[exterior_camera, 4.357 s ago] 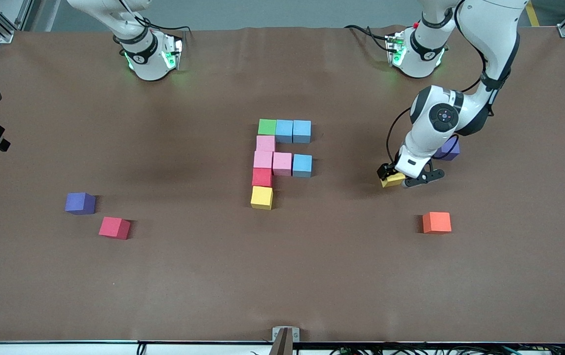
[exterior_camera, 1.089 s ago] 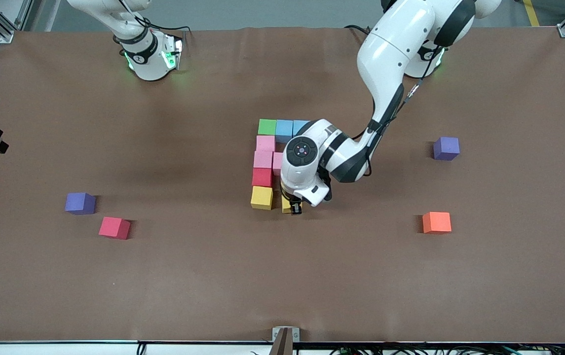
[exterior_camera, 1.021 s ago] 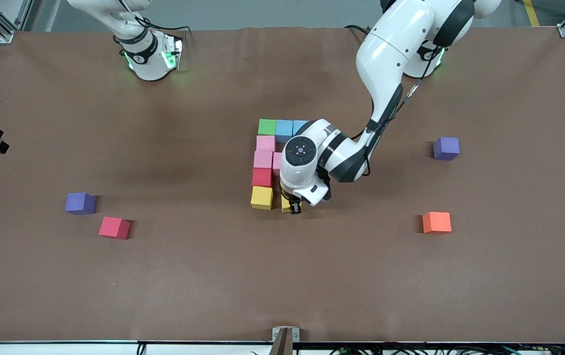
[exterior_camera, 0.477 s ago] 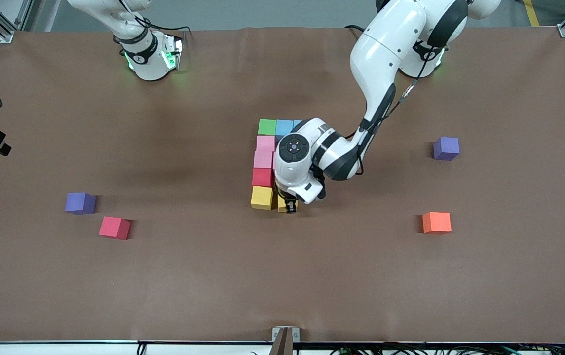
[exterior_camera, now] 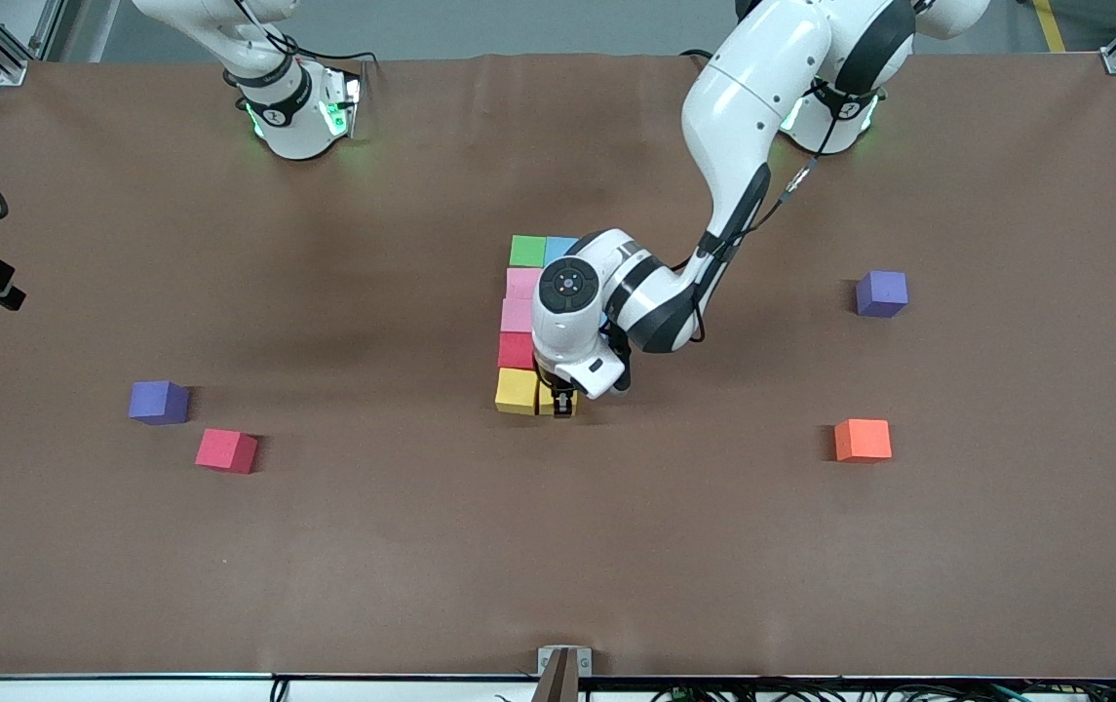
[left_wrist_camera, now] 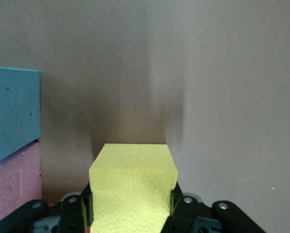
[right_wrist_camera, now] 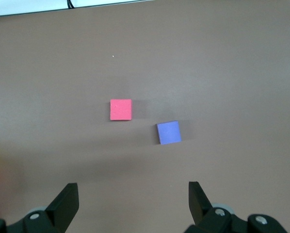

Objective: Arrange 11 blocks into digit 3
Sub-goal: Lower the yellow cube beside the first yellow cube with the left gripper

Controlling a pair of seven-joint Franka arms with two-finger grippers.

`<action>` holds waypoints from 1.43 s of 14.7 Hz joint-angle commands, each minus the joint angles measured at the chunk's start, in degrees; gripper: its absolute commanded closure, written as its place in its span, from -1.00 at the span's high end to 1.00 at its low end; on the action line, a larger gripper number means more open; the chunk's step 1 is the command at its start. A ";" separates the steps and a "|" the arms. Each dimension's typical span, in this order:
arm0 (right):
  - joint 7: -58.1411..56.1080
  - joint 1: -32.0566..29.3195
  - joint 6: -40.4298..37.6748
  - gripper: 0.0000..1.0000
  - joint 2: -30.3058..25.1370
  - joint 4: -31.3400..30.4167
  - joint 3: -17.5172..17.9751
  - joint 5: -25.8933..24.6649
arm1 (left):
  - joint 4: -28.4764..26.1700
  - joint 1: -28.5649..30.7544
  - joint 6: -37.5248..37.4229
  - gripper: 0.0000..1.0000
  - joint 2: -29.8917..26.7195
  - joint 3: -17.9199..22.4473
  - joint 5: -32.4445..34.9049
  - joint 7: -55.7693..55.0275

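The yellow block [left_wrist_camera: 131,189] rests low on the tabletop beside the figure's yellow one and would stay there, so it is now time for my left gripper to release it.
The digit 3 figure is half hidden under my left arm. Showing in it are a green block [exterior_camera: 527,251], a light blue block [exterior_camera: 558,250], two pink blocks [exterior_camera: 522,283], a red block [exterior_camera: 517,349] and a yellow block [exterior_camera: 517,390]. My left gripper [exterior_camera: 562,402] [left_wrist_camera: 133,216] is shut on a second yellow block [exterior_camera: 546,400] [left_wrist_camera: 133,182], low at the table right beside the figure's yellow one. In the left wrist view a light blue block [left_wrist_camera: 11,111] and a pink block [left_wrist_camera: 14,179] stand beside it. An orange block [exterior_camera: 862,440] lies loose toward the left arm's end. My right gripper [right_wrist_camera: 131,204] waits open, holding nothing.
A rose-red block [exterior_camera: 225,450] [right_wrist_camera: 120,109] and a purple cube [exterior_camera: 158,402] [right_wrist_camera: 169,132] lie together toward the right arm's end, below my right gripper. Another purple cube [exterior_camera: 881,293] sits toward the left arm's end, farther from the front camera than the orange block.
My left gripper has carried the yellow block toward the right arm's end, closing the gap to the figure's yellow block. The right arm has not moved.
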 commanded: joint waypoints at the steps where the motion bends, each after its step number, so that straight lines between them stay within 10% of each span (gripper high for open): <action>1: -0.29 -0.42 0.19 1.00 0.38 0.16 0.28 -1.14 | 1.85 -1.12 0.25 -0.63 1.31 1.30 -0.10 1.09; 15: -0.29 -0.34 0.19 1.00 0.47 0.25 0.29 -1.14 | 1.85 -1.13 2.63 -0.43 2.19 2.01 -0.18 0.83; 17: -0.29 -0.34 0.19 1.00 0.47 0.25 0.28 -1.14 | 1.85 -1.21 2.63 0.03 2.19 2.01 -0.18 0.83; 19: -0.29 -0.34 0.10 1.00 0.47 0.25 0.28 -1.14 | 1.76 -1.21 2.63 1.00 2.01 2.18 -0.10 1.01; 21: -0.38 -0.34 0.10 1.00 0.38 0.25 0.29 -1.14 | 1.50 -1.30 2.02 1.00 1.31 2.18 0.43 1.44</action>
